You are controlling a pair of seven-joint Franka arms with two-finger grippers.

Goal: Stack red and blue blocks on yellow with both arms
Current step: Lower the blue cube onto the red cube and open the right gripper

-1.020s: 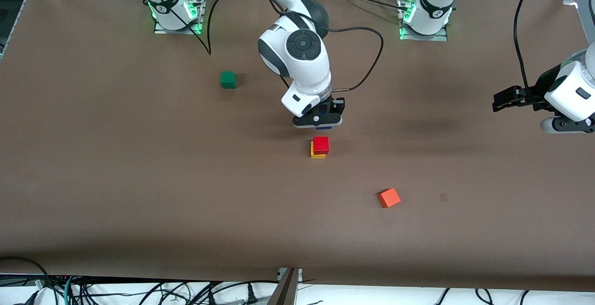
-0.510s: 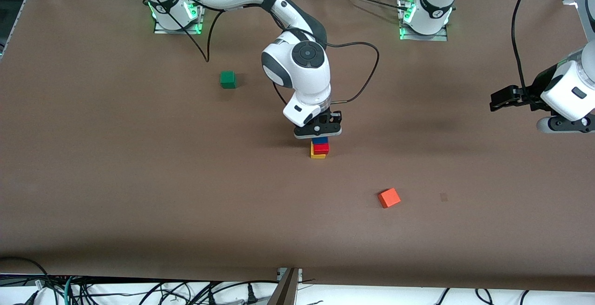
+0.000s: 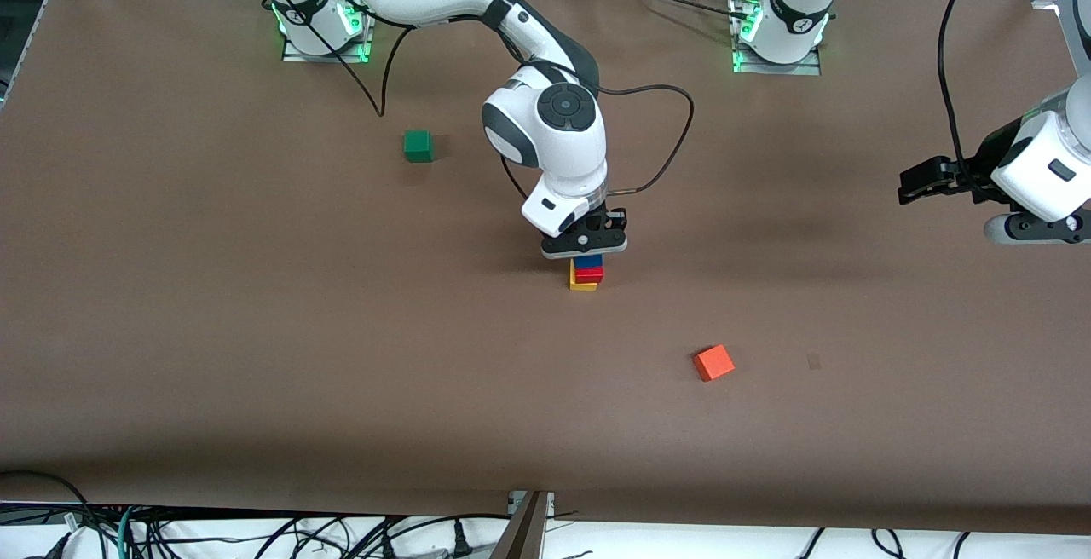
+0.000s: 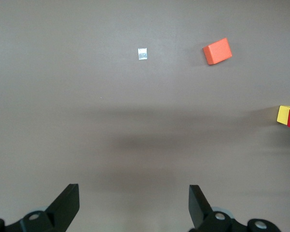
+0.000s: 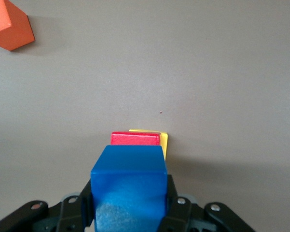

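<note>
My right gripper opens now, as it holds the blue block (image 3: 588, 262) squarely on the red block (image 3: 589, 273), so the blue block would rest in place.
The red block (image 3: 589, 273) sits on the yellow block (image 3: 582, 285) near the table's middle. My right gripper (image 3: 587, 254) is shut on the blue block (image 3: 588, 262) and holds it right over the red block; whether they touch I cannot tell. In the right wrist view the blue block (image 5: 129, 186) fills the space between the fingers, with the red block (image 5: 135, 138) and the yellow block (image 5: 163, 142) under it. My left gripper (image 3: 912, 186) is open and empty, waiting above the left arm's end of the table. In the left wrist view (image 4: 133, 205) the stack shows at the edge (image 4: 285, 115).
An orange cube (image 3: 713, 363) lies nearer to the front camera than the stack, toward the left arm's end; it also shows in the left wrist view (image 4: 217, 51) and the right wrist view (image 5: 9, 26). A green cube (image 3: 418, 146) lies toward the right arm's base.
My right gripper has come down and forward with the blue block until it is over the red block on the yellow one. The left arm has shifted only slightly.
</note>
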